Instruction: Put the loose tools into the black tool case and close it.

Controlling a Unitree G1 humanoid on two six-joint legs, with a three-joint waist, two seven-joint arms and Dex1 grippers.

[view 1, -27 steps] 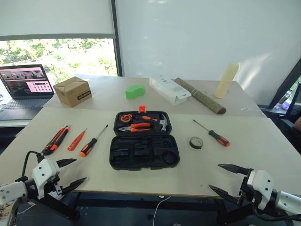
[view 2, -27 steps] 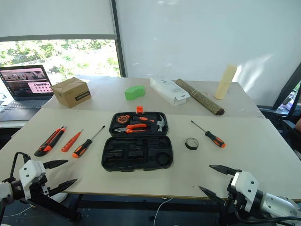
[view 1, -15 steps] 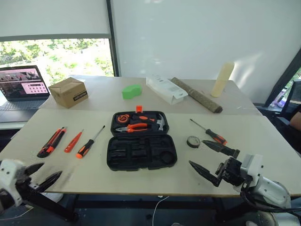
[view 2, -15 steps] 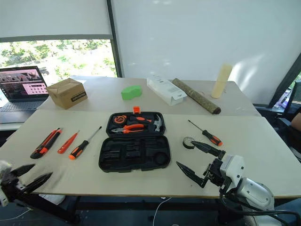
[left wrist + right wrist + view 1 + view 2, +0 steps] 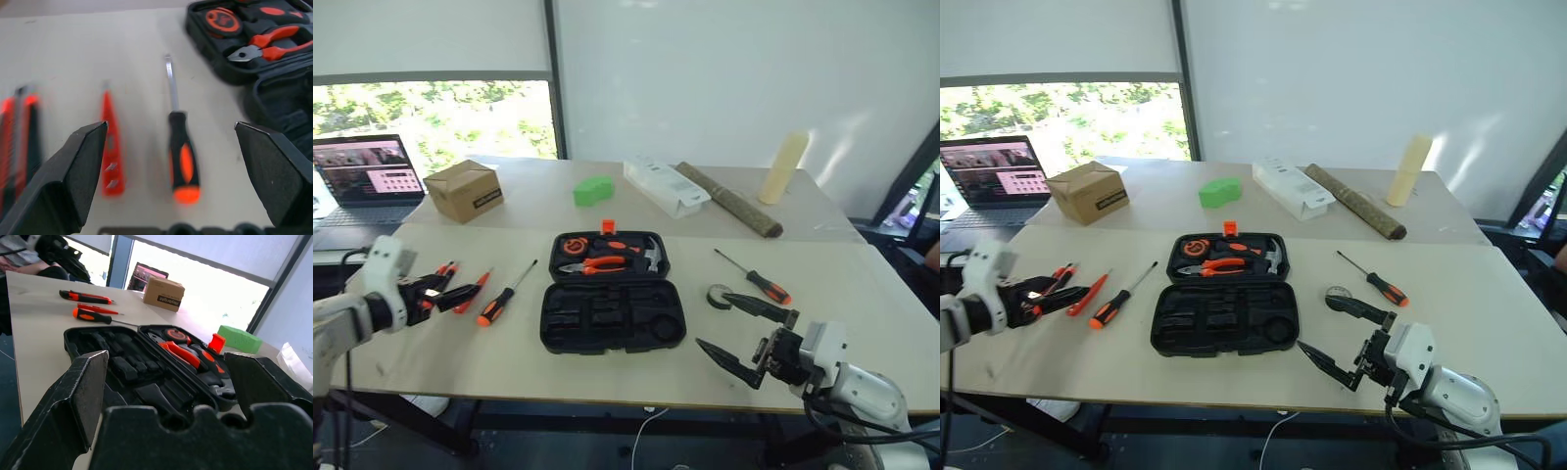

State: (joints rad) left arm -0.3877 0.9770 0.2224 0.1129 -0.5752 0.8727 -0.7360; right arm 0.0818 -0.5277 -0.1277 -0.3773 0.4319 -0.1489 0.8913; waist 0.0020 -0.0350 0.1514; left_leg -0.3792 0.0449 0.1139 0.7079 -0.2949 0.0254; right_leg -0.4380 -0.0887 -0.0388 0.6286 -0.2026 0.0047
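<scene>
The fingers of my left gripper are just above the orange-and-black screwdriver in the left wrist view, so the gripper should move a little lower before it closes on the screwdriver.
The black tool case lies open at mid-table, its far half holding pliers, a hammer and a tape measure. Left of it lie the utility knife, a slim red voltage tester and an orange-and-black screwdriver. My left gripper hovers open just above these, partly hiding the knife. Right of the case are the black tape roll and a second screwdriver. My right gripper is open beside the case's right end, its upper finger crossing in front of the tape roll.
Along the far table stand a laptop, a cardboard box, a green block, a white carton, a long brown roll and a cream cylinder.
My left gripper rose from the table's front left corner to just over the left-hand tools. My right gripper swung in from the front right corner toward the case and tape roll.
</scene>
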